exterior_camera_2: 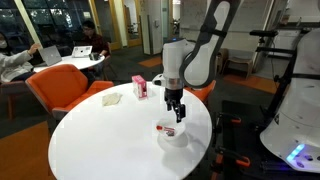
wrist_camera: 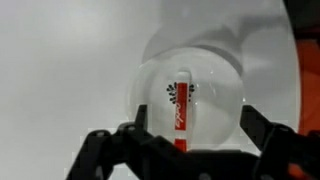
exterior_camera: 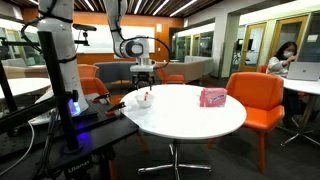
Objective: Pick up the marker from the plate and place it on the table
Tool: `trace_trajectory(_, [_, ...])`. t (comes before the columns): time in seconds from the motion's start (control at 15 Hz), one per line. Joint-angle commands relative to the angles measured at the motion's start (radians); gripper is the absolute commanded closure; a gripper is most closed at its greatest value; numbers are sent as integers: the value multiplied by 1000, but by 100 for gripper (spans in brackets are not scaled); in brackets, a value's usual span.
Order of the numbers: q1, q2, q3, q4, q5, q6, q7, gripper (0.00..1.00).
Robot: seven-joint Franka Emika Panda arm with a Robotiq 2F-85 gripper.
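My gripper lowers and only then closes on the marker, since in an exterior view my fingers hang above the marker (wrist_camera: 182,110) and the bowl.
The marker (wrist_camera: 182,110), a slim white and red stick, lies inside the small round white bowl (wrist_camera: 215,95). The bowl (exterior_camera_2: 172,137) sits on the round white table (exterior_camera_2: 100,140) near its edge by the robot. The marker shows as a small red mark in an exterior view (exterior_camera_2: 163,127). My gripper (exterior_camera_2: 178,114) hangs just above the bowl, pointing down. In the wrist view the gripper (wrist_camera: 195,128) is open, with one finger on each side of the bowl and the marker between them, untouched. The bowl (exterior_camera: 143,99) and gripper (exterior_camera: 144,76) also show from the other side.
A pink rectangular box (exterior_camera_2: 140,87) and a white napkin (exterior_camera_2: 111,97) lie on the table's far side; the box also shows in an exterior view (exterior_camera: 212,97). Orange chairs (exterior_camera: 254,98) stand around the table. The dark robot bench (exterior_camera: 90,135) adjoins it.
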Motion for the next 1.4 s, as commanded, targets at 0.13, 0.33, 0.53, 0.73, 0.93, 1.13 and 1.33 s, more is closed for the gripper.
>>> trace_trajectory(0.13, [-108, 44, 100, -12, 45, 90, -21, 8])
trace_trajectory(0.33, [-150, 91, 142, 13, 46, 117, -3, 18])
trace_trajectory(0.53, [-172, 144, 154, 59, 21, 110, 22, 19])
trace_trajectory(0.73, [-176, 206, 149, 116, 3, 99, 41, 27])
trace_trajectory(0.93, [-160, 260, 133, 154, -37, 95, 48, 32])
trace_trajectory(1.13, [-154, 291, 133, 162, -71, 95, 49, 49])
trace_trajectory(1.33, [-154, 308, 128, 167, -91, 95, 56, 76])
